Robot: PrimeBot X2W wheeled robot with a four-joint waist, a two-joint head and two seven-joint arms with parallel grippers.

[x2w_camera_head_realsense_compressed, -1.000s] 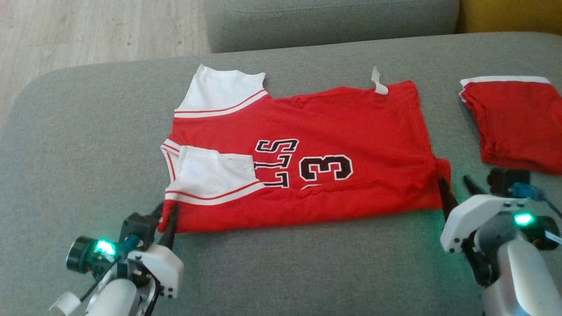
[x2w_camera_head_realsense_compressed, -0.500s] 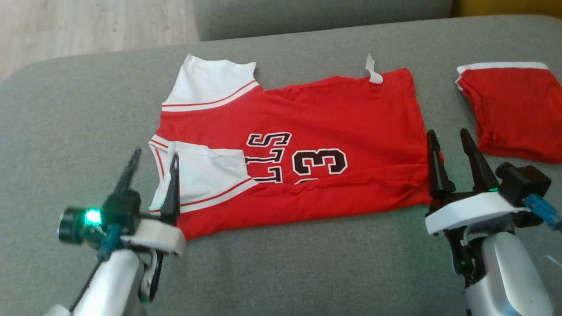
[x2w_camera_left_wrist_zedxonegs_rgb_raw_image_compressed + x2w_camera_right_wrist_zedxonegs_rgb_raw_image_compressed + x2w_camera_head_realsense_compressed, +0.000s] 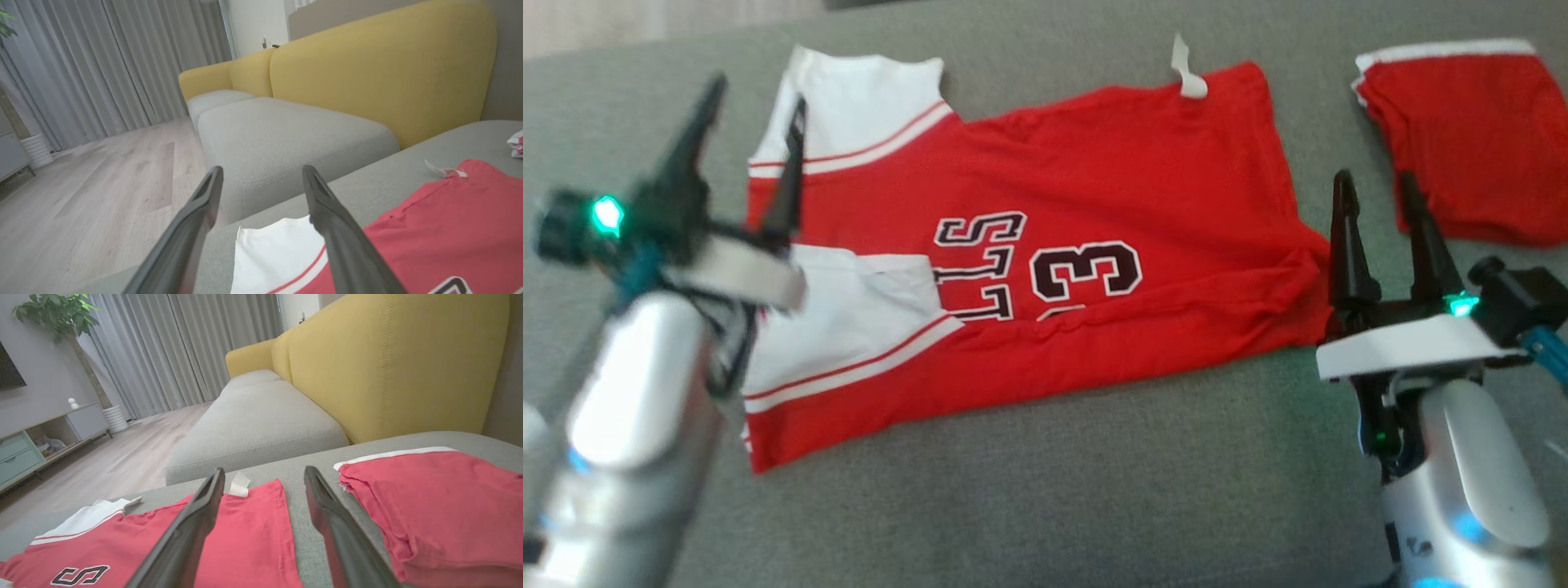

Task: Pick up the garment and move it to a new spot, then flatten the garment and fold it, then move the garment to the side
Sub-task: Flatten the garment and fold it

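The jersey's red body [image 3: 1150, 176] lies flat and slack on the cushion. Next, my left gripper pinches the jersey by the far white sleeve edge [image 3: 861, 60].
The garment [image 3: 1094, 188] is a red jersey with white sleeves and dark lettering, lying flat and folded lengthwise on the grey cushion [image 3: 1045, 490]. It also shows as the red jersey [image 3: 441, 220] in the left wrist view and the red jersey [image 3: 249, 535] in the right wrist view. My left gripper [image 3: 757, 94] hovers open above the jersey's white sleeve end, holding nothing. My right gripper [image 3: 1376, 184] stands open just past the jersey's hem end, between it and the other red cloth, with nothing between its fingers.
A second red garment [image 3: 1470, 131] with a white band lies folded at the right of the cushion, seen again as red cloth [image 3: 441, 502]. A grey seat [image 3: 286, 134] and yellow sofa back [image 3: 384, 69] stand beyond the cushion; wood floor [image 3: 94, 192] lies to the left.
Both grippers let go of the jersey's near corners, opened and rose clear of it. The camera has tilted, shifting the whole picture up and left.
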